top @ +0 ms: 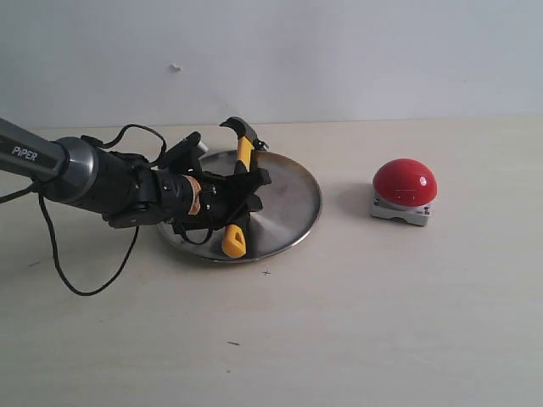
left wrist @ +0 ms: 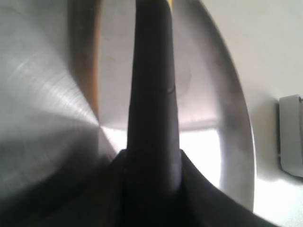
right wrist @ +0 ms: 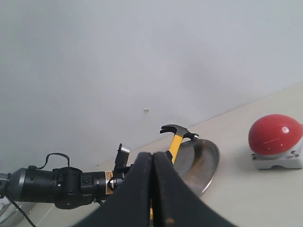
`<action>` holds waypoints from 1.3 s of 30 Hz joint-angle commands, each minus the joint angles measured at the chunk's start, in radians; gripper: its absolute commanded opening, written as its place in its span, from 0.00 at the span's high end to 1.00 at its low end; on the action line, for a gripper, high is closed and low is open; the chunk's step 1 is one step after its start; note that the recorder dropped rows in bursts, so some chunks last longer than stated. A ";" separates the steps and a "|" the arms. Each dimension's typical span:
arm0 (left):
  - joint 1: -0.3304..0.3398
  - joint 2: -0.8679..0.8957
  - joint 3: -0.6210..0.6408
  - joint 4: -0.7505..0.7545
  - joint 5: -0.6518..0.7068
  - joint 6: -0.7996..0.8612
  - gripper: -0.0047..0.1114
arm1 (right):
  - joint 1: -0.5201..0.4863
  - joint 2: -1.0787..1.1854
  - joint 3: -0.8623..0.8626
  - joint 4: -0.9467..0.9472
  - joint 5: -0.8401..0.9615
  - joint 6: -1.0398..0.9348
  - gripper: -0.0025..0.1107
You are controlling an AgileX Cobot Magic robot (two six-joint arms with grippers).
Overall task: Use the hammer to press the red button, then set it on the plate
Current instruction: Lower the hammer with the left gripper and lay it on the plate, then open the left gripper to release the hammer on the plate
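The yellow end of the hammer sits low inside the near rim of the plate. The hammer would lie on the plate, so my left gripper opens next.
The hammer (top: 243,153) lies lengthwise across the plate (top: 293,203), its steel head over the far rim and its holed yellow end by the near rim. My left gripper (top: 249,191) reaches in from the left and is shut on the hammer's black grip; I cannot tell whether the hammer rests on the steel or hangs just above it. In the left wrist view the dark handle (left wrist: 151,94) runs up between the jaws over the brushed plate (left wrist: 47,94). The red button (top: 405,181) stands apart to the right. My right gripper (right wrist: 153,161) is shut on nothing, high and away from the hammer (right wrist: 176,139).
A black cable (top: 85,284) loops from the left arm onto the table at the left. The button's grey base (left wrist: 291,137) shows beyond the plate's rim in the left wrist view. A pale wall rises behind the table's far edge.
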 commanded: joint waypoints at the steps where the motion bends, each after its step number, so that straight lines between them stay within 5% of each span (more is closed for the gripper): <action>1: 0.004 -0.012 -0.018 -0.007 -0.067 0.009 0.96 | -0.006 -0.007 0.005 -0.002 -0.005 -0.006 0.98; 9: 0.004 -0.012 -0.018 -0.016 -0.072 0.009 0.95 | -0.006 -0.007 0.005 -0.002 -0.005 -0.006 0.98; 16: 0.004 -0.012 -0.018 -0.034 -0.072 0.009 0.68 | -0.006 -0.007 0.005 -0.002 -0.005 -0.006 0.98; 27: 0.004 -0.012 -0.018 -0.034 -0.052 -0.020 0.66 | -0.006 -0.007 0.005 -0.002 -0.005 -0.006 0.98; 34: 0.004 -0.014 -0.018 -0.028 -0.045 -0.020 0.51 | -0.006 -0.007 0.005 -0.002 -0.005 -0.006 0.98; 39: 0.006 -0.014 -0.018 0.024 -0.013 -0.049 0.50 | -0.006 -0.007 0.005 -0.002 -0.005 -0.006 0.98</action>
